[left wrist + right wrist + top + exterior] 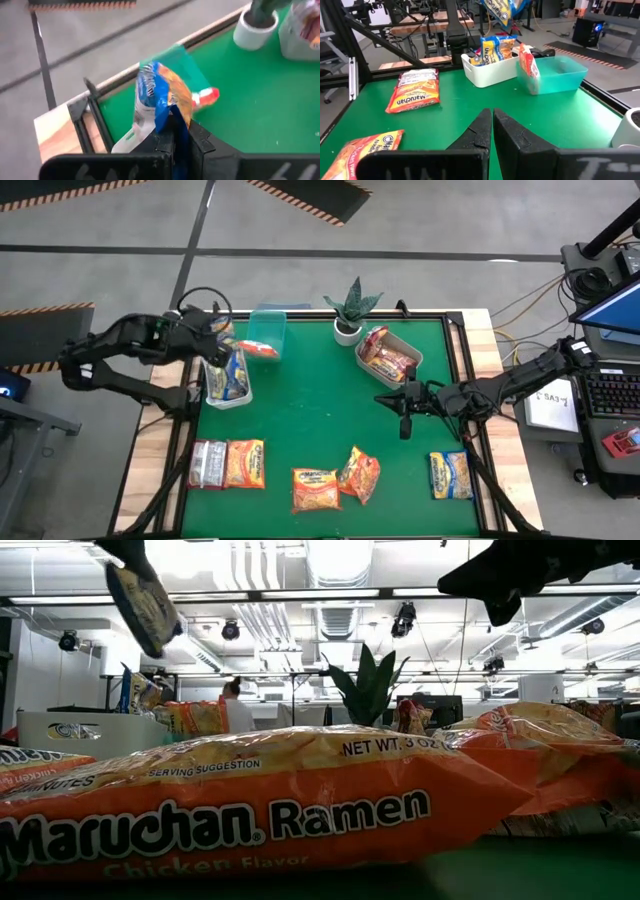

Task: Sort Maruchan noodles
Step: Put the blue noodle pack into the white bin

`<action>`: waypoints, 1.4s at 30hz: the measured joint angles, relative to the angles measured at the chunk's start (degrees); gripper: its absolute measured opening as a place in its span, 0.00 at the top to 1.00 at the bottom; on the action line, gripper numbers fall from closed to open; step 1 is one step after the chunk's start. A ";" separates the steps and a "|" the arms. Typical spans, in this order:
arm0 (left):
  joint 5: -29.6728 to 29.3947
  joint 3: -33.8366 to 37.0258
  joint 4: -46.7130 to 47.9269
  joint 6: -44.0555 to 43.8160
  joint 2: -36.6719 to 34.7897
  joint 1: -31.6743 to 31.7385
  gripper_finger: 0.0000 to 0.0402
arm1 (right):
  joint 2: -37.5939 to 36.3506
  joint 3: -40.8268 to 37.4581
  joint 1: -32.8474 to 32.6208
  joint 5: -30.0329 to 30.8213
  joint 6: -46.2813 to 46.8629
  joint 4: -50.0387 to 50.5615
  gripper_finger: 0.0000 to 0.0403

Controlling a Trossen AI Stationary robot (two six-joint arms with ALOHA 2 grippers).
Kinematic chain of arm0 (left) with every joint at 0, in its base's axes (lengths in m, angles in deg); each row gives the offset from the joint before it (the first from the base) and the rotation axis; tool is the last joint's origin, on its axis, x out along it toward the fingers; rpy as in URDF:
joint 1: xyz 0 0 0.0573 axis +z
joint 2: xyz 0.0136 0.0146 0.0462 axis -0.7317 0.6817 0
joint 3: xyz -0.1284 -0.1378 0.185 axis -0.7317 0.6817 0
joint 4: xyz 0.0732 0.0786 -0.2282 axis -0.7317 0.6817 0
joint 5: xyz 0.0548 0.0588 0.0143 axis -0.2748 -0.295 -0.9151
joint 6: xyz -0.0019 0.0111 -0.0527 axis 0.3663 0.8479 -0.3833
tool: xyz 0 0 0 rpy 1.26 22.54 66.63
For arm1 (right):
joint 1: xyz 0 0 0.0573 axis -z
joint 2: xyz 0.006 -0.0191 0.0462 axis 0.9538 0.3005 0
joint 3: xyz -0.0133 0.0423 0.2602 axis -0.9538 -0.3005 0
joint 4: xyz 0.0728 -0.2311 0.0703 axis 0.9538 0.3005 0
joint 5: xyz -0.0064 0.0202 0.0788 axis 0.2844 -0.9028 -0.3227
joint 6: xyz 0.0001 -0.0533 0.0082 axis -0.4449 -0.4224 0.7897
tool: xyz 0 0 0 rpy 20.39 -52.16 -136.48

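Observation:
The yellow-and-blue packet's loose end hangs down, still high above the white bin, so my left gripper should lower the packet about 15 cm to get it inside the white bin's rim before releasing it.
My left gripper is shut on a yellow-and-blue Maruchan packet above the white bin, which holds more yellow-and-blue packets. A red packet leans on its edge inside the clear-teal bin. The grey bin holds red and orange packets. Flat on the mat lie a silvery packet, orange packets and a yellow-and-blue one. My right gripper is shut and hovers right of the mat's centre. My left gripper pinches the yellow-and-blue packet at one end between its two fingers, coming from above. The packet is lifted clear and hangs tilted below the fingers, over the white bin.
A potted plant stands at the far edge between the teal and grey bins. The mat's middle is bare green. The table's wooden rim and black frame border the mat. A person stands far off in the room.

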 joint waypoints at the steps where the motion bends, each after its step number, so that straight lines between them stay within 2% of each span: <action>1: 0.56 0.40 0.14 0.20 0.00 1.40 1.00 | 0.00 0.00 0.00 0.02 -0.09 0.01 0.98; 6: 2.92 4.35 1.26 1.26 -0.04 9.88 1.00 | 0.00 0.00 0.00 -0.02 -0.17 0.23 0.98; 12: 7.85 9.87 1.32 7.89 0.55 21.51 1.00 | 0.00 -0.02 0.00 -0.02 -0.46 0.33 0.98; 17: 12.95 13.76 0.80 12.86 1.77 27.46 1.00 | 0.00 -0.04 0.00 -0.02 -0.72 0.44 0.98; 27: 22.32 21.57 -2.83 19.40 6.27 28.46 1.00 | 0.00 -0.07 0.00 -0.02 -1.46 0.47 0.98; 35: 22.39 22.52 -13.67 24.46 11.08 28.46 1.00 | 0.00 -0.07 0.00 -0.02 -1.61 0.46 0.98; 42: 20.49 23.21 -15.55 25.28 17.61 28.46 1.00 | 0.00 -0.07 0.00 -0.02 -1.66 0.49 0.98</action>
